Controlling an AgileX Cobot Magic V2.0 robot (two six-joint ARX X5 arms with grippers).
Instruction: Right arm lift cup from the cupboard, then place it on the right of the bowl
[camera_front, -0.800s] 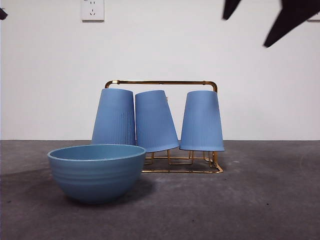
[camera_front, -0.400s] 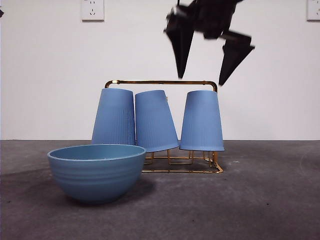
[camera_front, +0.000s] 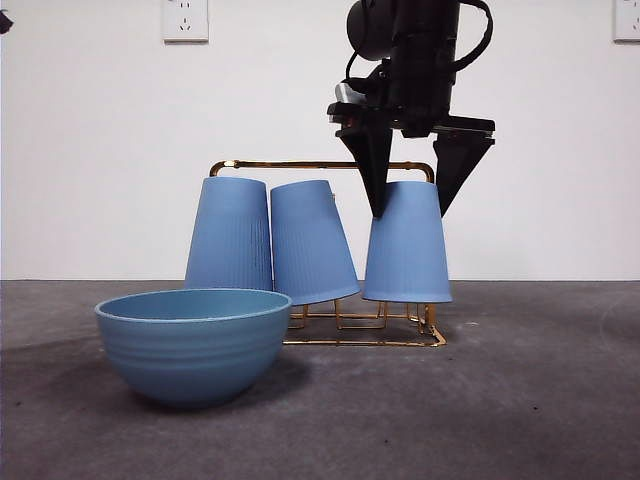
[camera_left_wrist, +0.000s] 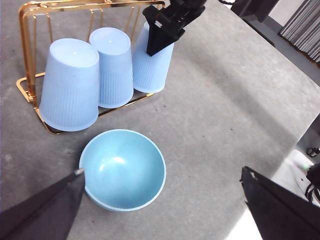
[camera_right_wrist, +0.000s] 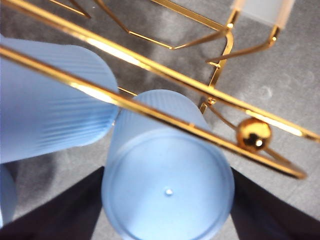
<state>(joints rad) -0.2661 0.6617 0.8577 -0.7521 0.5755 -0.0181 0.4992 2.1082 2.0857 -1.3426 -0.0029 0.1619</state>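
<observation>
The cup still needs to be lifted and placed beside the bowl (camera_front: 193, 340). My right gripper next needs to grip the cup by its closed base end (camera_front: 411, 200) for that.
Three upside-down light-blue ribbed cups sit on the gold wire rack (camera_front: 320, 165). My right gripper (camera_front: 409, 213) hangs from above with its jaws open, one on each side of the top of the rightmost cup (camera_front: 405, 255). The right wrist view shows this cup's base (camera_right_wrist: 167, 192) between my two fingers (camera_right_wrist: 60, 215), under the rack's top bar (camera_right_wrist: 150, 110). The bowl (camera_front: 193, 340) stands in front of the rack, at the left. In the left wrist view, the right gripper (camera_left_wrist: 160, 37) is over that cup (camera_left_wrist: 150, 72). My left gripper (camera_left_wrist: 162, 175) is open, high above the bowl (camera_left_wrist: 124, 167).
The other two cups (camera_front: 229, 235) (camera_front: 310, 240) stand on the rack left of the gripped-around one, the middle one tilted. A gold ball end (camera_right_wrist: 254, 135) of the rack is close by the cup. Grey table surface (camera_front: 530, 400) lies right of the bowl.
My right arm has come down from the upper right, and its open jaws now straddle the top of the rightmost cup. The bowl and the other cups have not moved.
</observation>
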